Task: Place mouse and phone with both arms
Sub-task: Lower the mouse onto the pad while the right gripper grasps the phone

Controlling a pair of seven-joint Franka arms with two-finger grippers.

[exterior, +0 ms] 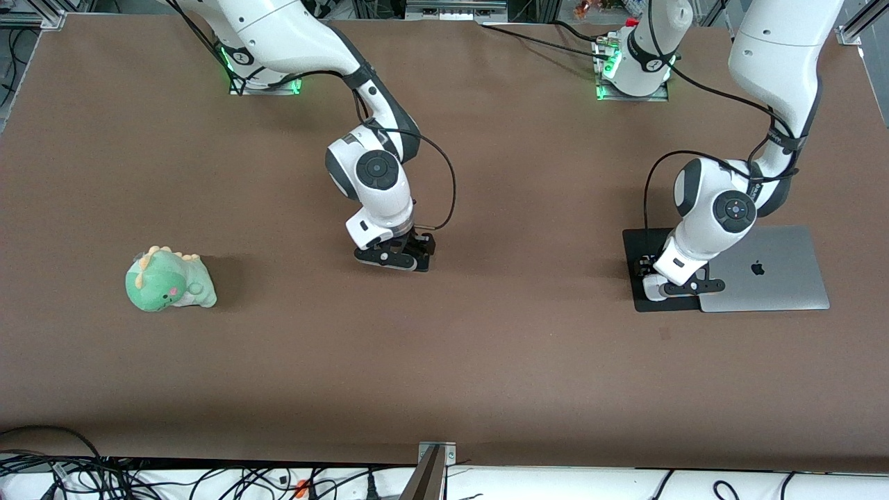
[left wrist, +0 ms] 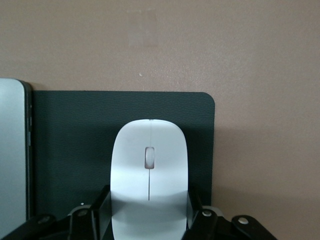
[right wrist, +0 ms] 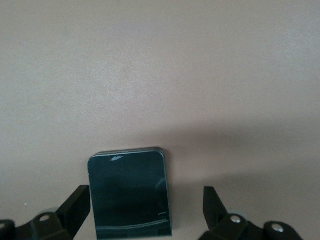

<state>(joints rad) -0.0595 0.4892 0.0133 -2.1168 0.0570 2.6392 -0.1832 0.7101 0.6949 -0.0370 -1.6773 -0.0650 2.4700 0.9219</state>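
The white mouse (left wrist: 149,165) is low on the black mouse pad (left wrist: 75,130) in the left wrist view, so my left gripper lets go of the mouse next.
The white mouse (left wrist: 148,165) sits on the black mouse pad (left wrist: 70,140), which lies beside the laptop at the left arm's end of the table. My left gripper (left wrist: 148,202) is low over the pad (exterior: 635,243), and its fingers (left wrist: 102,200) press against both sides of the mouse. The black phone (right wrist: 129,195) lies flat on the brown table near the middle. My right gripper (right wrist: 145,200) is low over it and open. One finger (right wrist: 80,200) is close to the phone's edge and the other stands apart from it. In the front view the right gripper (exterior: 406,260) hides the phone.
A closed silver laptop (exterior: 771,271) lies beside the mouse pad, and its edge shows in the left wrist view (left wrist: 10,150). A green dinosaur plush (exterior: 169,280) sits toward the right arm's end of the table. Cables lie along the table's front edge.
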